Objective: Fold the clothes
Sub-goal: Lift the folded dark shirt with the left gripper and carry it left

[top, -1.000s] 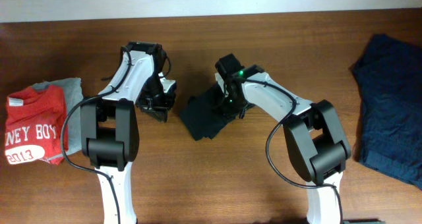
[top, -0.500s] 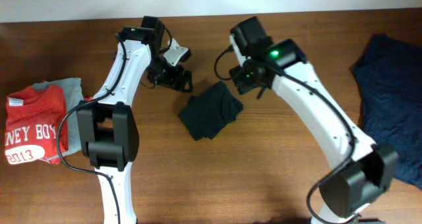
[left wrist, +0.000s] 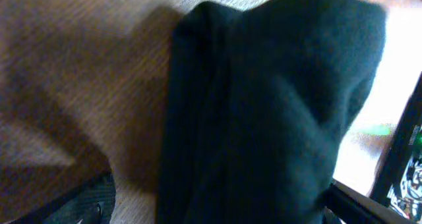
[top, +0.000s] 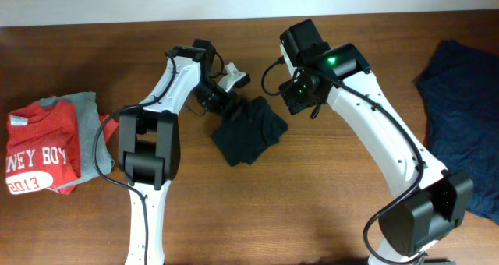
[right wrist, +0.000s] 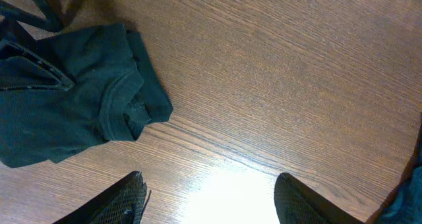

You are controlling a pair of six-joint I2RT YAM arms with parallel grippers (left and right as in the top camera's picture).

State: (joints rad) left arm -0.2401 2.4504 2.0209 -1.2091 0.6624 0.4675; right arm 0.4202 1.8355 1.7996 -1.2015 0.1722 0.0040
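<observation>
My left gripper grabs the edge of the folded black T-shirt (top: 248, 132) toward the table's back next, across the layers, to stack the T-shirt still folded.
A folded black T-shirt (top: 248, 132) lies bunched at the table's middle. My left gripper (top: 226, 100) hovers at its upper-left edge. In the left wrist view the black fabric (left wrist: 277, 112) fills most of the frame. It runs down between the wide-apart fingers (left wrist: 89, 204), with bare wood showing beside the left one, so that gripper (left wrist: 224, 214) is open. My right gripper (top: 299, 100) hangs just right of the shirt's top corner. Seen from the right wrist, it (right wrist: 211, 207) is open over bare wood, and the black shirt (right wrist: 72, 112) lies at the upper left.
A red lettered shirt (top: 39, 152) lies on a grey garment (top: 87, 113) at the far left. A dark navy garment (top: 464, 132) is spread at the right edge, and its corner (right wrist: 410, 197) shows in the right wrist view. The table's back edge runs along the top.
The left gripper has opened and swung right onto the shirt's upper-left edge. The right arm has lifted off the shirt and moved up and right with its jaws open.
</observation>
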